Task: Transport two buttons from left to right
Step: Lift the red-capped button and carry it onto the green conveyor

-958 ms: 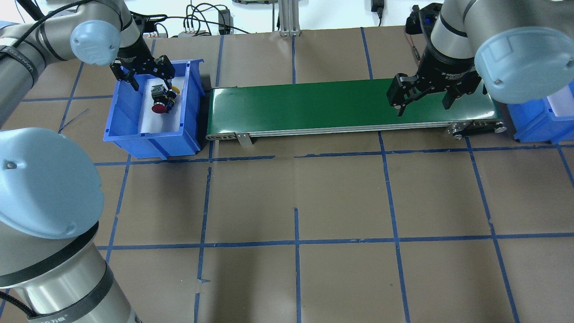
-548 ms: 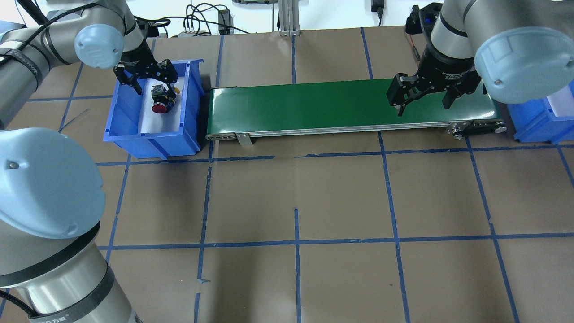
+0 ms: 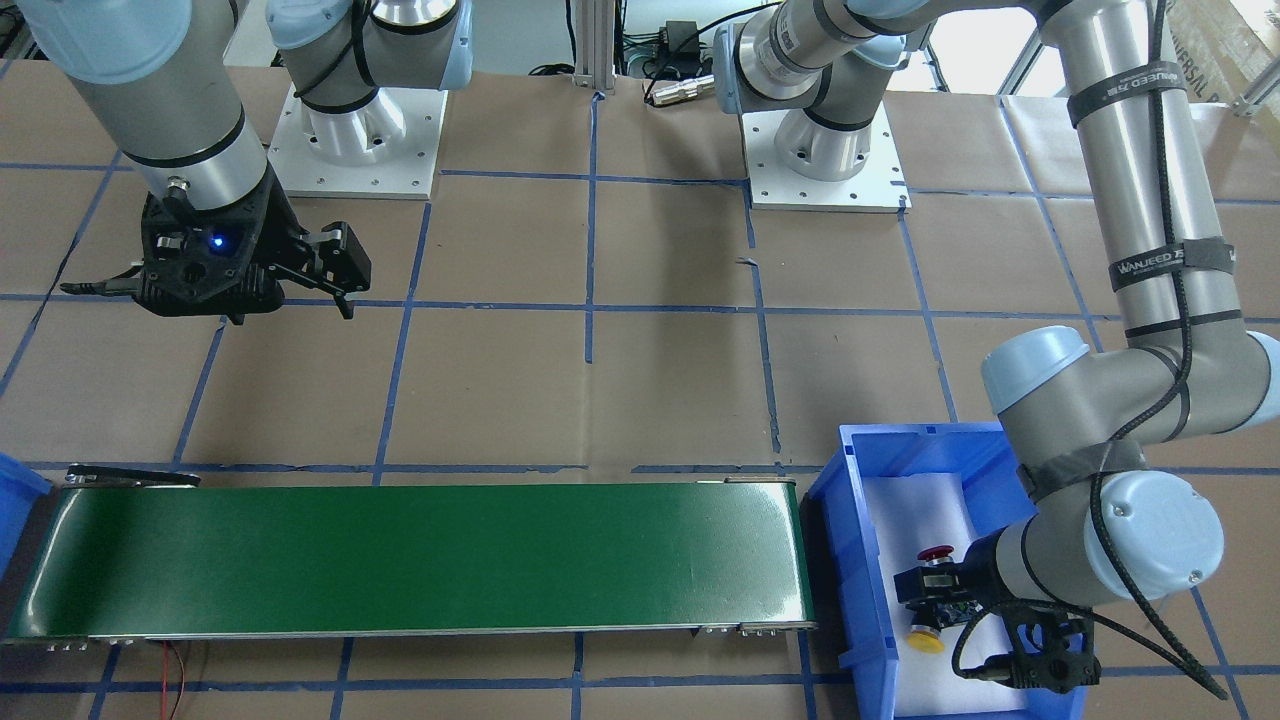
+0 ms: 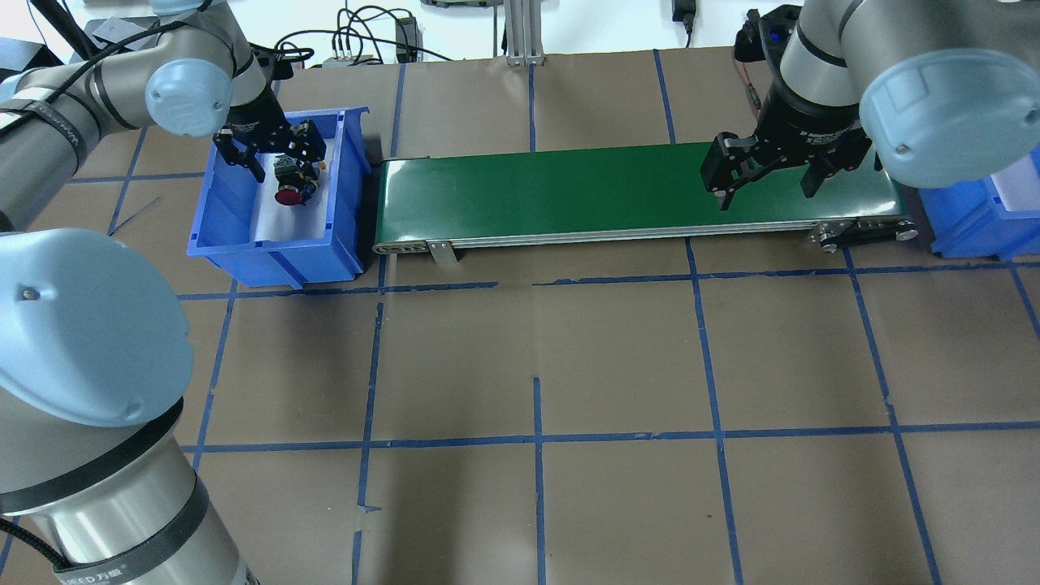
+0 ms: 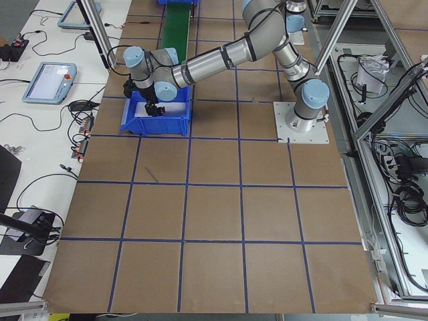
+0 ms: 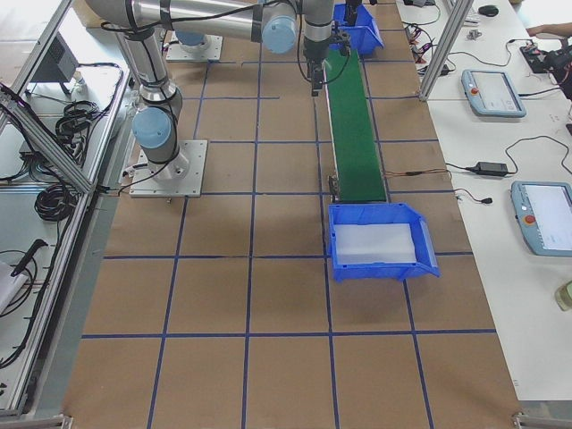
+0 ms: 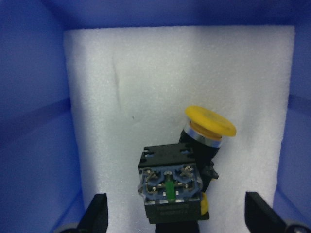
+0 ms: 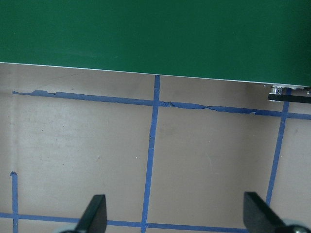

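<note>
The robot's left gripper needs to carry the red button to the green belt, so next it should grab the button by its black block body.
The red button (image 4: 287,195) and the yellow button (image 4: 322,164) lie together on white foam in the left blue bin (image 4: 244,244). In the front view the red cap (image 3: 936,552) and the yellow cap (image 3: 926,640) both show. My left gripper (image 4: 278,161) is open and low in the bin, its fingers straddling the buttons. In the left wrist view the gripper (image 7: 177,219) has a black-and-grey block body (image 7: 170,187) between its fingers, with the yellow cap (image 7: 210,121) just beyond. My right gripper (image 4: 768,188) is open and empty above the bare table beside the green belt (image 4: 569,191).
The green conveyor belt (image 3: 400,560) runs from the left bin (image 3: 860,520) toward a second blue bin (image 4: 967,219) at the right end, lined with white foam (image 6: 374,243). The right wrist view shows the belt edge (image 8: 155,34) and brown taped table.
My left gripper has moved lower into the bin and closer around the buttons, still open. The right arm and the buttons have not moved.
</note>
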### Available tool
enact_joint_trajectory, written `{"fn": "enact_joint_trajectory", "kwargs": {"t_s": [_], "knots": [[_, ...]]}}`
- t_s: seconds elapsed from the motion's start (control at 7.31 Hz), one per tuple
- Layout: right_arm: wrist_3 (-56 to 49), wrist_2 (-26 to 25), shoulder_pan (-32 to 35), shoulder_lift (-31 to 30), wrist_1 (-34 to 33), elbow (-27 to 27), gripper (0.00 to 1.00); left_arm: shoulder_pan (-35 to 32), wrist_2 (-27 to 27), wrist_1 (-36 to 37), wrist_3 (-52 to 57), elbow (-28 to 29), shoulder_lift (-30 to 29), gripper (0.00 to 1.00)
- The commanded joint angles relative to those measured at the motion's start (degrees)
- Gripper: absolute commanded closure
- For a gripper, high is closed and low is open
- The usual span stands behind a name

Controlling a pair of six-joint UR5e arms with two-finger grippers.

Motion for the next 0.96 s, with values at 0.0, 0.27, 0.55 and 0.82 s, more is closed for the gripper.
{"fn": "enact_joint_trajectory", "kwargs": {"t_s": [0.0,0.27,0.55,0.82], "knots": [[-0.04,0.0,0.0,0.0,0.0,0.0,0.0,-0.13,0.08,0.92,0.68,-0.19,0.25,0.84],[-0.04,0.0,0.0,0.0,0.0,0.0,0.0,-0.13,0.17,0.92,1.56,0.78,1.91,0.95],[-0.04,0.0,0.0,0.09,0.0,0.0,0.0,-0.22,1.04,-3.17,1.47,0.78,6.73,0.95],[-0.04,0.0,0.0,0.09,0.0,0.0,0.0,-1.18,0.87,-10.9,-0.97,0.78,14.88,0.95]]}}
